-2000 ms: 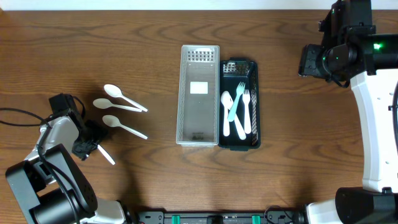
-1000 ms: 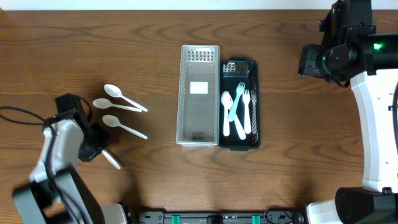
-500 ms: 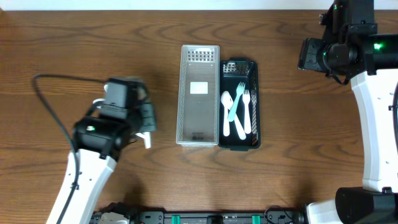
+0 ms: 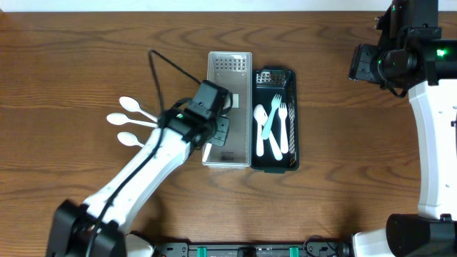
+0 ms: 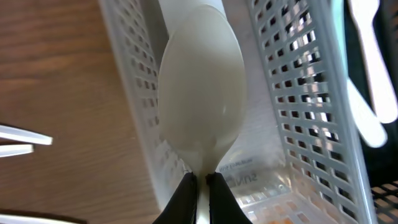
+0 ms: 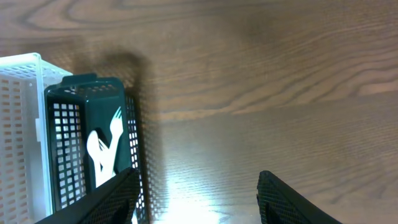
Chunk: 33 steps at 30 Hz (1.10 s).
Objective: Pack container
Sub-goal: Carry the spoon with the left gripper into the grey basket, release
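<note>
The spoon's handle end is above the white container's side and would possibly catch on the container's rim, so for now my left gripper keeps holding the spoon.
My left gripper [image 5: 200, 182] is shut on the handle of a white plastic spoon [image 5: 202, 106], whose bowl hangs over the inside of the white slotted container [image 5: 298, 106]. Overhead, that gripper [image 4: 220, 133] sits above the white container's [image 4: 239, 61] left wall. Beside it stands a dark green container [image 4: 288, 77] with a white spoon and forks [image 4: 270, 128] in it. Three more white spoons [image 4: 127, 120] lie on the table to the left, their handles under my left arm. My right gripper [image 6: 196, 199] is open over bare wood, right of the green container [image 6: 87, 102].
The wooden table [image 4: 343, 178] runs all around both containers. A black cable [image 4: 168, 68] arcs from my left arm above the table. Spoon handles [image 5: 18, 140] show at the left edge of the left wrist view.
My left arm has swung from the table's left side to the white container, carrying the spoon with it. The right arm has shifted only slightly.
</note>
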### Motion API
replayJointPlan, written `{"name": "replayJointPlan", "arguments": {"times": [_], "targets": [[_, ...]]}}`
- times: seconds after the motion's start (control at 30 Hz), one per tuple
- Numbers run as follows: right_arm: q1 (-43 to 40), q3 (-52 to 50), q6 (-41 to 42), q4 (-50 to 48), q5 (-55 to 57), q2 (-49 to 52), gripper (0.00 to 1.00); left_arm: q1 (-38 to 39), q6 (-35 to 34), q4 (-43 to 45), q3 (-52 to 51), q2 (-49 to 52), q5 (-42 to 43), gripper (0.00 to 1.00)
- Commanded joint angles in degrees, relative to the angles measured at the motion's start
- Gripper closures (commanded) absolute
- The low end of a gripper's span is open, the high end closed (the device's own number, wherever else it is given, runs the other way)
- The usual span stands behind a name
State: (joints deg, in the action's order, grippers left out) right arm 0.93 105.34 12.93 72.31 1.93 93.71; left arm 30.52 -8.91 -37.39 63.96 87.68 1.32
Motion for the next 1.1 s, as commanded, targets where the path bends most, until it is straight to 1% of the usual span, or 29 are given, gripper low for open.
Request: {"name": "replayJointPlan", "arguments": {"times": [0.0,0.13,0.3,0.43,0.57,0.7,0.83,0.87,1.0,1.07], "targets": [[-0.3,0.3,-1.2,0.5,0.5,0.2,0.37,0.3,1.0,-0.1,4.5,1.4,-0.4,0.94],[-0.3,0.3,-1.3,0.7,0.4,0.2,0.36,0.3,1.0,-0.3,7.9,2.1,-0.4,0.94],[-0.3,0.3,-1.2,0.7,0.4,0.2,0.36,0.1,1.0,-3.6,13.3,3.6,-0.7,0.94],[-0.3,0.3,-1.2,0.7,0.4,0.2,0.36,-0.1,1.0,-5.4,17.2,6.6,-0.7,0.94],[-0.3,0.3,-1.2,0.7,0.4,0.2,0.36,-0.1,0.5,-4.9,17.6,10.5,-0.7,0.94],[-0.3,0.3,-1.2,0.8,0.4,0.2,0.36,-0.7,-2.2,-5.0,17.6,15.1,-0.7,0.94],[-0.3,0.3,-1.2,1.0,0.4,0.2,0.36,-0.7,-2.3,-5.0,17.6,18.5,-0.7,0.94],[-0.3,0.3,-1.3,1.0,0.4,0.2,0.36,-0.7,-2.3,-5.0,17.6,19.0,-0.7,0.92],[-0.3,0.3,-1.3,1.2,0.4,0.2,0.36,-0.7,-2.3,-5.3,17.6,19.5,-0.7,0.66],[-0.3,0.3,-1.3,1.2,0.4,0.2,0.36,-0.7,-2.1,-5.4,17.6,19.1,-0.7,0.55]]}}
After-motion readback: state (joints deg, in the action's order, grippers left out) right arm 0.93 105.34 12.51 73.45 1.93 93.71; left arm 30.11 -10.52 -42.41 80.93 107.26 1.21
